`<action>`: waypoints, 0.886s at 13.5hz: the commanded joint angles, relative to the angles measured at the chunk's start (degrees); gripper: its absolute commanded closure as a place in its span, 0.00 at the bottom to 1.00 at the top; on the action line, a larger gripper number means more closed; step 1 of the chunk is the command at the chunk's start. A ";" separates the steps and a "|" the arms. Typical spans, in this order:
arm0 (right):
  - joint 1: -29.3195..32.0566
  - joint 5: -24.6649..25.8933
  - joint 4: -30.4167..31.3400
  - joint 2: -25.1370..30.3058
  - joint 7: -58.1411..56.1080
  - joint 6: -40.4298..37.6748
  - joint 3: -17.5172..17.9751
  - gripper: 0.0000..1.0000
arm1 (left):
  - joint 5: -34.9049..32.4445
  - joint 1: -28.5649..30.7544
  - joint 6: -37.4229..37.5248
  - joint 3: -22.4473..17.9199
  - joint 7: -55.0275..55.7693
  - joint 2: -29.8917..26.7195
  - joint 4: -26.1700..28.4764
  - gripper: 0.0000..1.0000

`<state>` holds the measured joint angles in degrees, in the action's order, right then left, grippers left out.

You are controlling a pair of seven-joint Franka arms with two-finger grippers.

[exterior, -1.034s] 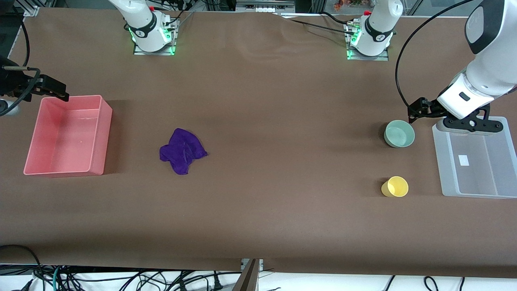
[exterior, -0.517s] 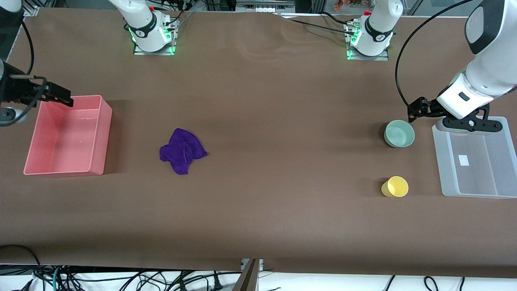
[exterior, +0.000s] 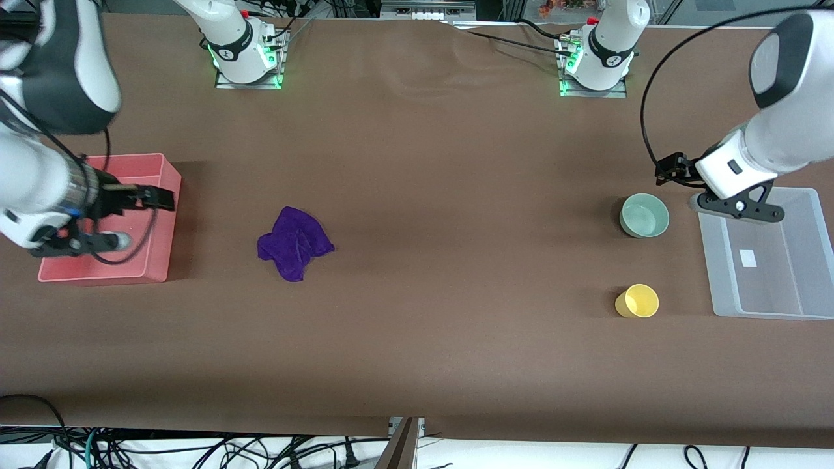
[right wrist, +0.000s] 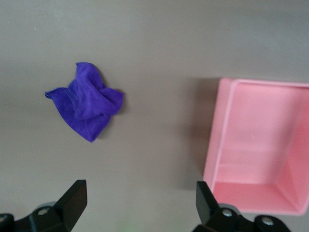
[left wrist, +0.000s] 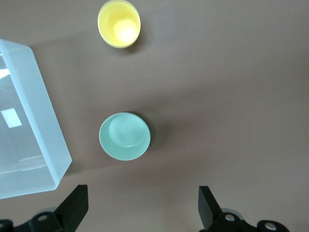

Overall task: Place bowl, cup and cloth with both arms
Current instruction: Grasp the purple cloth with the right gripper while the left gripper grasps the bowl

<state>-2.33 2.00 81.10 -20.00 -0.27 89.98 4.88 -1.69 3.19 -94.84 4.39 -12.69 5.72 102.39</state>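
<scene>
My right gripper should next hold the purple cloth by its crumpled folds to put the cloth in the pink bin point(right wrist: 258, 145).
The mint-green bowl point(exterior: 644, 215) stands upright on the table at the left arm's end, beside the clear bin. It also shows in the left wrist view point(left wrist: 124, 136). The yellow cup point(exterior: 637, 301) stands nearer to the front camera than the bowl and also shows in the left wrist view point(left wrist: 119, 23). The purple cloth point(exterior: 294, 243) lies crumpled toward the right arm's end, seen too in the right wrist view point(right wrist: 86, 104). My left gripper point(exterior: 671, 168) point(left wrist: 142, 208) is open and empty, in the air beside the bowl. My right gripper point(exterior: 156, 197) point(right wrist: 140, 203) is open and empty over the pink bin's edge.
An empty pink bin point(exterior: 58, 277) point(right wrist: 260, 145) sits at the right arm's end of the table. An empty clear plastic bin point(exterior: 762, 306) point(left wrist: 29, 125) sits at the left arm's end, next to the bowl. The brown table between cloth and bowl is bare.
My right arm has swung in over the pink bin, its gripper now nearer the cloth. My left gripper has shifted slightly down beside the bowl. Bowl, cup and cloth have not moved.
</scene>
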 commanded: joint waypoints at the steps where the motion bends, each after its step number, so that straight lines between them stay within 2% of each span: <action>1: -1.97 -0.69 7.89 0.49 2.02 9.99 -0.14 0.00 | 0.02 3.48 0.98 -0.17 -10.83 8.57 -1.58 0.00; 5: -2.94 -0.77 24.16 -0.12 10.80 33.89 3.37 0.00 | -1.65 9.10 -9.46 -0.08 -29.03 16.50 0.52 0.00; 8: -4.26 -0.77 32.35 -3.45 11.00 49.55 3.47 0.00 | -4.37 9.47 -24.81 -0.08 -32.13 16.70 10.42 0.00; 11: -4.79 -0.69 36.58 -5.66 10.91 57.14 3.47 0.00 | -6.57 9.99 -39.06 -0.08 -33.71 16.95 18.26 0.02; 12: -4.88 -0.60 37.72 -6.18 10.91 58.46 3.47 0.00 | -6.57 10.86 -41.89 0.00 -35.02 17.30 19.42 0.26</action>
<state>-7.04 1.91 116.15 -26.69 10.27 145.57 8.24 -7.09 12.80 -131.20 4.13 -44.81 24.70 117.38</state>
